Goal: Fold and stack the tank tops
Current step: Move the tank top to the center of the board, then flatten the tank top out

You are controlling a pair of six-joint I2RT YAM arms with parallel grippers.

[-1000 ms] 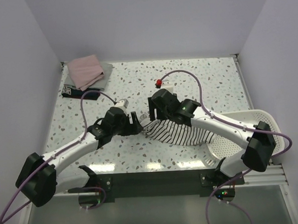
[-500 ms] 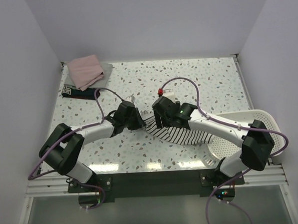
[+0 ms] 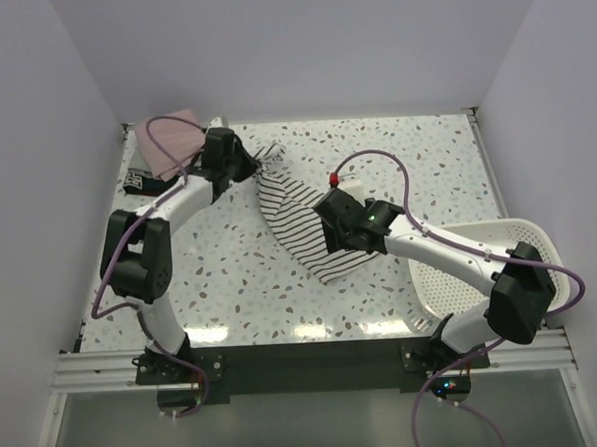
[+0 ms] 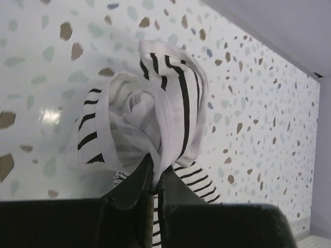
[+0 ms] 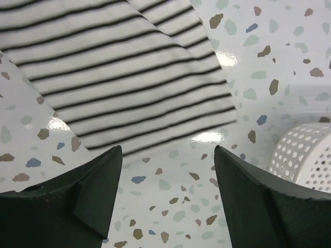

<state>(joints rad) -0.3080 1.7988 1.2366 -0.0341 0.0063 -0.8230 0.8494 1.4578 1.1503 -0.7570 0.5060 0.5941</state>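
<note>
I should next grab a corner of its near hem (image 3: 374,257) (image 5: 229,122) with my right gripper to spread the white striped tank top flat.
The white tank top with thin black stripes (image 3: 299,223) lies stretched in a diagonal band across the middle of the table. My left gripper (image 3: 255,166) is shut on its bunched strap end (image 4: 155,103) at the back left, fabric pinched between the fingertips (image 4: 154,168). My right gripper (image 3: 331,240) hovers open just above the garment's near end; its wrist view shows the striped hem (image 5: 129,77) ahead of the spread fingers (image 5: 166,150), with nothing between them. A dusty pink tank top (image 3: 174,140) lies folded in the back left corner on a grey-green one (image 3: 214,138), with a dark navy one (image 3: 141,182) beneath.
A white slotted basket (image 3: 524,230) stands at the table's right edge, under the right arm's elbow; its perforated wall (image 5: 305,150) shows in the right wrist view. Pale walls close in the table on three sides. Purple cables loop over both arms.
My left gripper shut on the striped top's strap end and swung toward the back left, dragging the garment out into a long band. My right gripper stayed open and shifted slightly nearer.
</note>
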